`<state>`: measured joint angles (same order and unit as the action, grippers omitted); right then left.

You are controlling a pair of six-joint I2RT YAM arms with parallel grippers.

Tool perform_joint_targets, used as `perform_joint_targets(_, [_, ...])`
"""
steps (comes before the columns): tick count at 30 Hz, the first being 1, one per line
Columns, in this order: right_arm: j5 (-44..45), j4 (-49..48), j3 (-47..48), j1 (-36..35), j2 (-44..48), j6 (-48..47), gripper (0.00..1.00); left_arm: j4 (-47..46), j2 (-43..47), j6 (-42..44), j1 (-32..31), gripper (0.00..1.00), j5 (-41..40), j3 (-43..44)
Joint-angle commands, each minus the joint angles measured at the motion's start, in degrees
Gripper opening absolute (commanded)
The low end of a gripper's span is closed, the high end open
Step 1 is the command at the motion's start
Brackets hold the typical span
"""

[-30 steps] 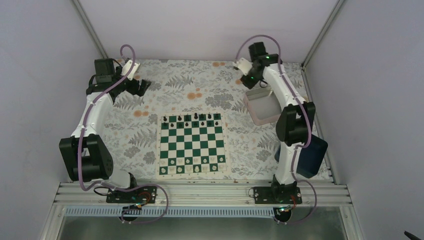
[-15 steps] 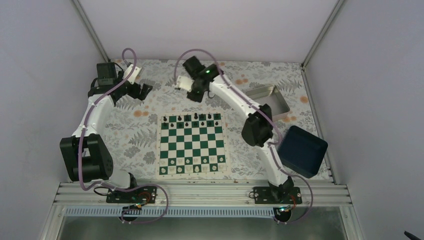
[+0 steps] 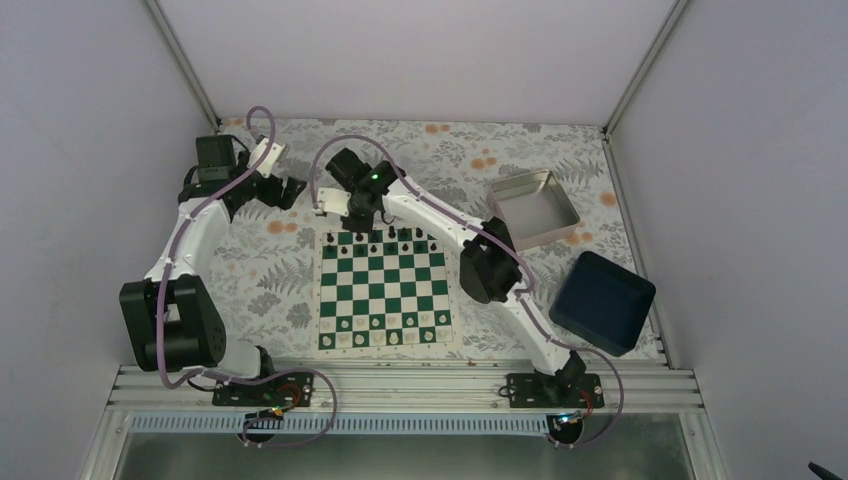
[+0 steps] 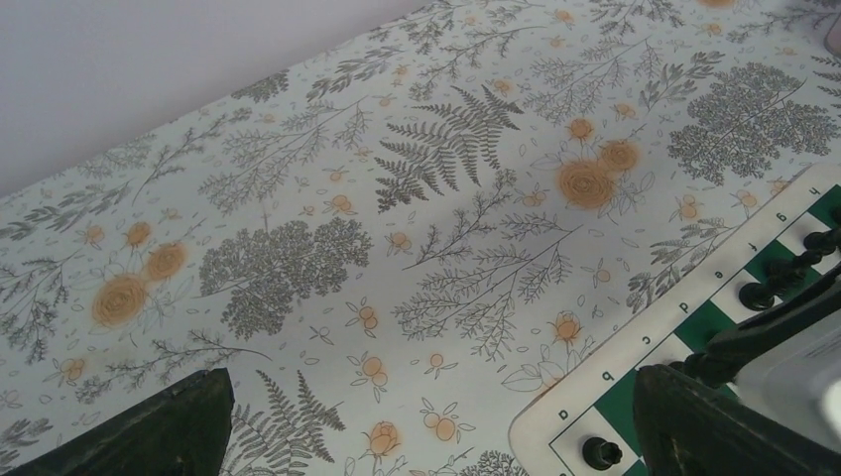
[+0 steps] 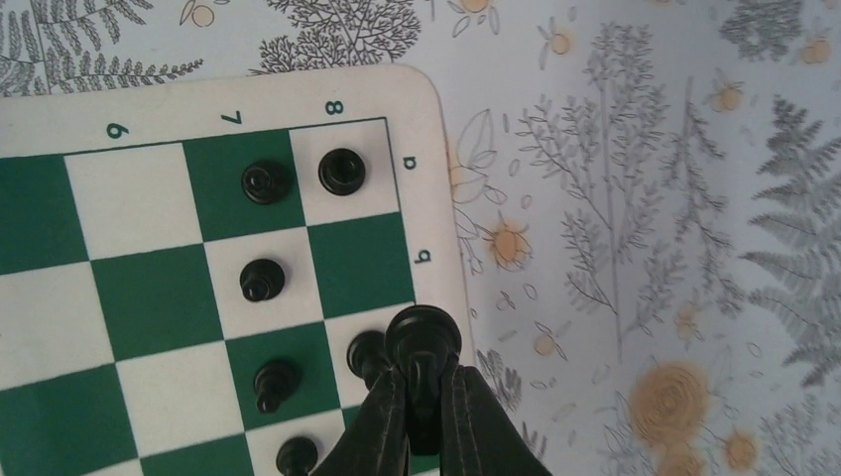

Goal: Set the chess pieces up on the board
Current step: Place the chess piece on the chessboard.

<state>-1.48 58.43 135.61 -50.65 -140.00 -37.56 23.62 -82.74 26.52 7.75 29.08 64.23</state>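
Note:
My right gripper holds the black chess piece and needs to lower it about 6 cm to the empty green corner-side square before letting go. The piece would drop at the board's edge if I opened now.
The green and white board (image 3: pixel 384 286) lies mid-table, with several black chess pieces (image 3: pixel 390 238) on its far two rows. My right gripper (image 3: pixel 352 214) hangs over the board's far left corner, shut on a black chess piece (image 5: pixel 423 342), held above the board's edge (image 5: pixel 436 119) beside other black pieces (image 5: pixel 342 171). My left gripper (image 3: pixel 287 187) is open and empty over the flowered cloth left of the board; its fingers (image 4: pixel 174 421) frame the board's corner (image 4: pixel 555 421) and a black piece (image 4: pixel 600 453).
Small white pieces (image 3: pixel 384 336) line the board's near rows. A silvery tray (image 3: pixel 535 208) sits at the back right and a dark blue box (image 3: pixel 602 302) at the right. Walls close in on three sides.
My right arm has swung from the silvery tray at the back right across to the board's far left corner. My left gripper has shifted slightly toward the board.

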Motion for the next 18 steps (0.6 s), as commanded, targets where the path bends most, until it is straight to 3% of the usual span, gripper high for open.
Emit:
perform_joint_targets(1, [-1.3, -2.4, 1.0, -1.2, -2.9, -0.8, 0.03, -2.3, 1.9, 0.5, -0.2, 0.99, -0.3, -0.9])
perform_joint_targets(18, [-1.4, -3.6, 0.9, -2.3, -7.8, -1.6, 0.03, -3.0, 2.8, 1.0, 0.2, 0.99, -0.4, -2.5])
